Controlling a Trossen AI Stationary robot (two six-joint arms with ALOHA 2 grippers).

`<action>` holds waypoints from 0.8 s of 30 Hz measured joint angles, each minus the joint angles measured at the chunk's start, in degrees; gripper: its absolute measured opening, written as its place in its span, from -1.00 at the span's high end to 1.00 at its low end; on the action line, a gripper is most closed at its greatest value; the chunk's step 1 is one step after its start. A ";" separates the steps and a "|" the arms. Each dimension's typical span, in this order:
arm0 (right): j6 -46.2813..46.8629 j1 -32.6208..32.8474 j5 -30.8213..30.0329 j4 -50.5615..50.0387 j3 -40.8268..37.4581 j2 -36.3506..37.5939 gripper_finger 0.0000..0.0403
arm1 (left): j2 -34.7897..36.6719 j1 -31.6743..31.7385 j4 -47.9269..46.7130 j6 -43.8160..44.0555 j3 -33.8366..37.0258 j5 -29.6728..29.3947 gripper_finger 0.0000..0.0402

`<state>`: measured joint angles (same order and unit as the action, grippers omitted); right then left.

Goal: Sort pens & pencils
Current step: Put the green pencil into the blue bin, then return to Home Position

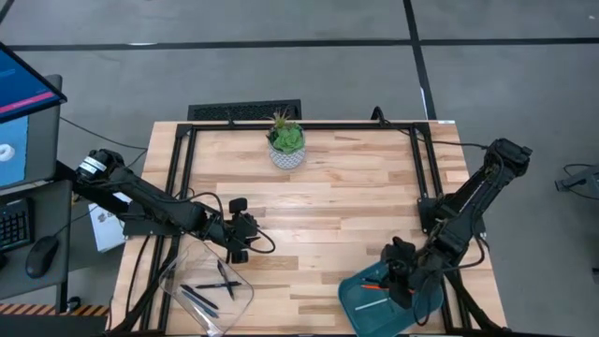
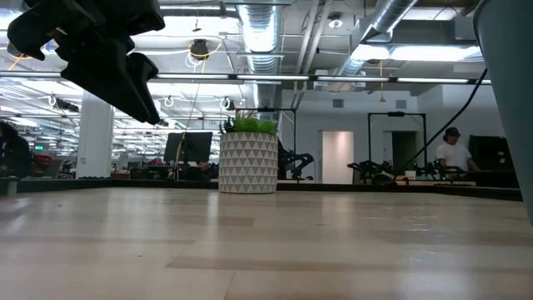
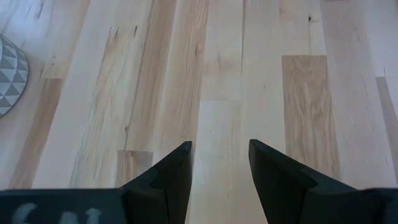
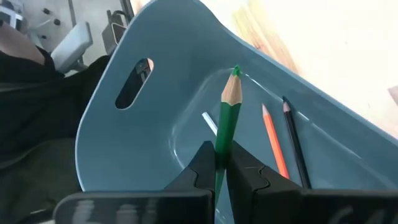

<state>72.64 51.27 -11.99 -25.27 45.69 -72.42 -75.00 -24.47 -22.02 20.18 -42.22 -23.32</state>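
The green pencil (image 4: pixel 227 115) would lie in the teal bin, as my right gripper holds it inside the bin's rim. So my right gripper should open now.
My right gripper (image 4: pixel 222 155) hangs over the teal bin (image 4: pixel 143 124) at the table's near right, shut on a green pencil (image 4: pixel 227 115). On the bin's floor lie an orange pencil (image 4: pixel 273 146), a dark pencil (image 4: pixel 295 149) and a white stick (image 4: pixel 209 122). My left gripper (image 3: pixel 221 149) stands open over bare wood (image 3: pixel 217 74), just beyond a clear tray (image 1: pixel 182 271) at the near left. Several dark pens (image 1: pixel 211 290) lie flat in that tray. In the high view the left gripper (image 1: pixel 239 245) sits about halfway up the table and the right gripper (image 1: pixel 402 279) near the front edge. My right gripper pinches the green pencil's painted shaft (image 4: pixel 221 144) between its two fingers. The pencil lies across the fingers, its sharpened point (image 4: pixel 235 72) sticking out to one side of them. The fingers slant down into the bin. The pencil is clear of the bin's floor.
A potted plant in a white patterned pot (image 1: pixel 286 150) stands at the table's far middle. Black frame rails (image 1: pixel 182 178) run along the table's sides, with cables by both arms. The wood between the two arms (image 1: pixel 328 225) is free room.
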 joint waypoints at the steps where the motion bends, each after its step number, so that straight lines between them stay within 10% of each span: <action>1: -0.02 -0.02 0.02 0.04 0.00 0.00 0.81 | 0.00 0.00 0.00 0.00 0.00 0.00 0.26; 24: 0.08 -0.02 -0.08 3.99 0.00 -0.02 0.42 | 0.00 0.00 0.02 0.09 0.00 0.00 0.26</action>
<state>72.72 51.24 -12.07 -21.28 45.69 -72.44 -75.00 -24.47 -22.00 20.27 -42.22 -23.32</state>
